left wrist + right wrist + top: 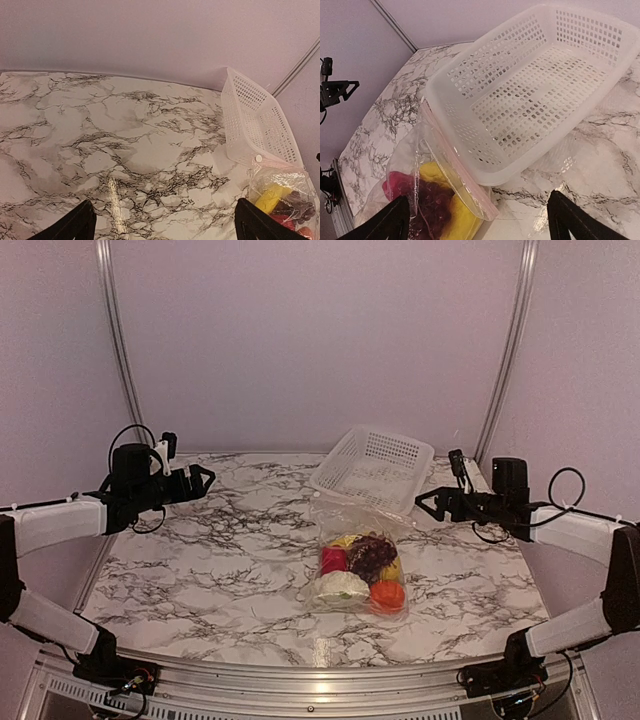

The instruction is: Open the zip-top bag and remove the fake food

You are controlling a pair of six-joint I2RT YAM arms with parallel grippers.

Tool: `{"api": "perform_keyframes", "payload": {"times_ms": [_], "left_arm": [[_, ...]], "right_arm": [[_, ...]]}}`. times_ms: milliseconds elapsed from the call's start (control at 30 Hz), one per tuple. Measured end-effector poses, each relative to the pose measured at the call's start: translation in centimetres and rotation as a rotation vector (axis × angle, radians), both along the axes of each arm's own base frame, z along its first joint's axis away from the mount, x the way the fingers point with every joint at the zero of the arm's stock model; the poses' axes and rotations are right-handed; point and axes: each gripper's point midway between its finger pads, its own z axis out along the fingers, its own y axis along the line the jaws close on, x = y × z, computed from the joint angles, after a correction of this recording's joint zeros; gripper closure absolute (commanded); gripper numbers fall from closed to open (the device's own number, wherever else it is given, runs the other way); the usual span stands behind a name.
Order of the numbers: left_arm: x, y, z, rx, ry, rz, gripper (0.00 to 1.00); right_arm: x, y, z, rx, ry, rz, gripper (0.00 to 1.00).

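Note:
The opposite end of the zip should stay free for opening, so my right gripper should next grab the zip-top bag by its pink zip's end nearest my right gripper.
The clear zip-top bag lies at the table's middle right, its pink zip strip against the basket's near rim. Inside are a red apple, purple grapes, yellow fruits, a white lumpy piece and an orange round piece. My left gripper is open and empty, held above the table's far left. My right gripper is open and empty, held above the table right of the bag. The bag also shows in the left wrist view and the right wrist view.
A white perforated basket stands empty at the back, right behind the bag; it shows in the left wrist view and the right wrist view. Walls close the back and sides.

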Motion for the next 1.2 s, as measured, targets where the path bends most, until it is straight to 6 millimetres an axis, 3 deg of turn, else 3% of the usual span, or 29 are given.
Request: {"api": "perform_keyframes", "payload": {"times_ms": [133, 367, 533, 767, 900, 1200], "left_arm": [[0.0, -0.1, 0.1, 0.000, -0.003, -0.008, 0.01], [0.0, -0.6, 0.6, -0.014, -0.024, -0.026, 0.01], [0.2, -0.7, 1.0, -0.022, -0.039, -0.026, 0.01], [0.5, -0.8, 1.4, -0.046, -0.051, -0.019, 0.01], [0.6, -0.8, 1.4, -0.056, -0.058, -0.017, 0.01], [0.6, -1.1, 1.5, -0.074, -0.064, -0.027, 0.01]], "right_arm": [[-1.2, 0.4, -2.2, 0.024, 0.080, 0.028, 0.13], [-1.5, 1.0, -5.0, 0.052, 0.177, 0.054, 0.23], [-1.1, 1.7, -6.7, 0.077, 0.225, 0.069, 0.42], [-0.8, 2.6, -7.3, 0.116, 0.243, 0.098, 0.72], [-0.8, 3.0, -7.7, 0.130, 0.253, 0.114, 1.00], [-1.8, 4.2, -6.6, 0.140, 0.240, 0.165, 1.00]]}}
